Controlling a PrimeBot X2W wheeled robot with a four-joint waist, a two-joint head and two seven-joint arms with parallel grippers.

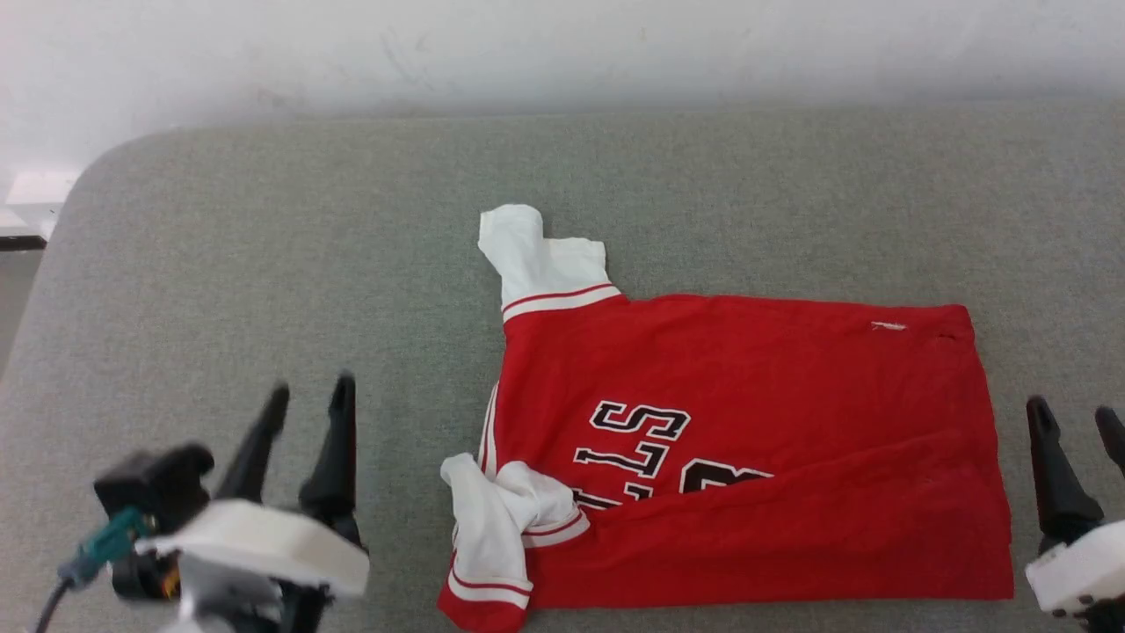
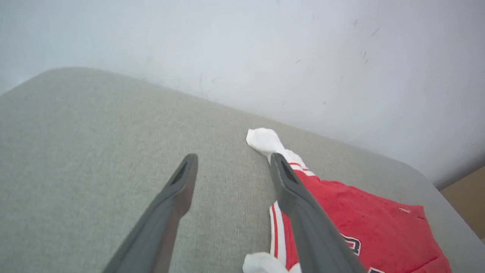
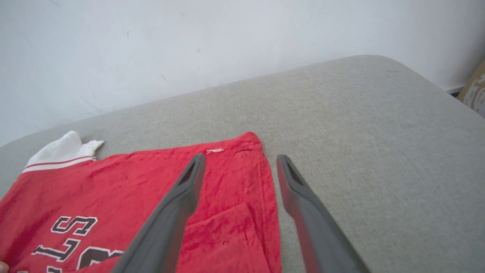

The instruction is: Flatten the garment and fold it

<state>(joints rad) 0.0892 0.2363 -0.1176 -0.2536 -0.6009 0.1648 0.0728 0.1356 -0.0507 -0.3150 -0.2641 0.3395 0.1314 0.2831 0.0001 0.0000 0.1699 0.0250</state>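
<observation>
I should next use my right gripper to grab the red jersey T-shirt by its hem corner (image 1: 952, 322) (image 3: 250, 140), so that I can fold the flattened T-shirt.
The garment (image 1: 747, 440), a red jersey T-shirt with white sleeves and black block letters, lies on the grey surface with its near long edge folded up over the letters. One white sleeve (image 1: 540, 259) sticks out at the far left; the other (image 1: 505, 519) is bunched at the near left corner. My left gripper (image 1: 308, 404) is open, off the cloth to its left, with nothing between its fingers. My right gripper (image 1: 1077, 422) is open just past the shirt's right edge. In the left wrist view the garment (image 2: 360, 223) lies right of the open left gripper (image 2: 233, 161). In the right wrist view the open right gripper's fingers show on either side of the hem edge (image 3: 246, 144).
The grey padded surface (image 1: 264, 264) runs wide to the left of and beyond the shirt. A white wall (image 1: 562, 53) stands along its far edge. The surface's rounded corner (image 1: 97, 167) is at the far left, and a brown box edge (image 3: 475, 89) shows past the right end.
</observation>
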